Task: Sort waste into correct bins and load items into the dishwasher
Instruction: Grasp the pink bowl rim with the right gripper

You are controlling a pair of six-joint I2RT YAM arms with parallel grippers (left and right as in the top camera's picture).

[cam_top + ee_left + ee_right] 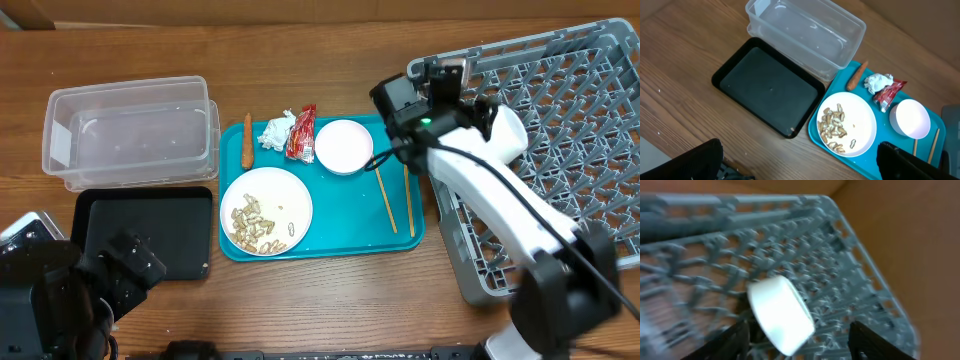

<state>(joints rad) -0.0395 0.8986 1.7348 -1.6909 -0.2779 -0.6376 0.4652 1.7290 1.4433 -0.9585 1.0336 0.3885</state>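
Note:
The robot's right gripper next needs to pinch the white bowl's rim on the side facing the dish rack, so the bowl's base stays free for the pegs.
On the teal tray (330, 245) sit a white plate (287, 193) with peanut shells (255, 225), an orange carrot stick (247, 142), a crumpled tissue (277, 130), a red wrapper (302, 133), a white bowl (344, 145) and two chopsticks (397, 200). My right gripper (795, 345) is open over the grey dish rack (580, 120). A small white cup (781, 312) lies on its side on the pegs between the spread fingers. My left gripper (800, 170) is open and empty above the table. It is in front of the black tray (770, 85) and the clear tub (805, 32).
The right arm (500, 200) stretches over the rack's left edge beside the teal tray. The left arm's base (40, 290) is at the front left corner. The clear tub (130, 135) and black tray (150, 230) hold nothing.

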